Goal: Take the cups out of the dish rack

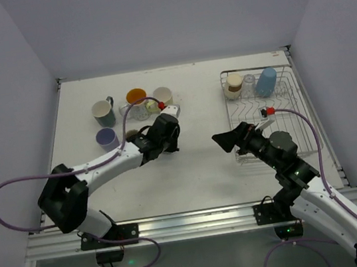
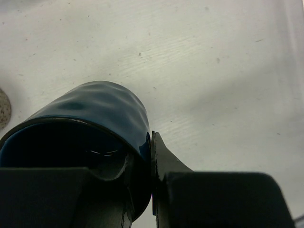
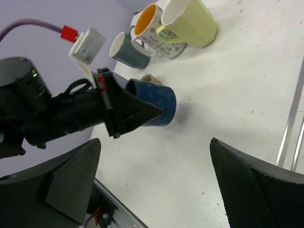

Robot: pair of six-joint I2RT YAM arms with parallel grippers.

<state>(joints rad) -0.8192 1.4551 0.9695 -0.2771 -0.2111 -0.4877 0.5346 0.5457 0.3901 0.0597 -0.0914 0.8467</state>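
I should keep holding the navy cup with my left gripper and first move it about 8 cm outward and lower it about 5 cm, until it is near the speckled cup and cream mug. The cup would drop short on empty table if I opened now.
My left gripper (image 1: 167,137) is shut on the wall of a navy cup (image 2: 104,111), one finger inside and one finger (image 2: 164,159) outside. The cup lies tilted low over the white table. From the right wrist view the navy cup (image 3: 159,102) shows held at its rim by the left gripper (image 3: 130,111). My right gripper (image 1: 228,139) is open and empty beside the silver wire dish rack (image 1: 296,112), its fingertips (image 3: 216,145) wide apart. In the rack stand a beige cup (image 1: 233,85), a clear glass (image 1: 249,79) and a light blue tumbler (image 1: 266,82).
On the table at the far left stand a grey mug (image 1: 103,109), an orange-lined mug (image 1: 136,99), a cream mug (image 1: 163,97) and a lavender cup (image 1: 107,139). A speckled cup (image 1: 132,136) sits close by the left arm. The rack's wire edge (image 3: 290,121) is to the right.
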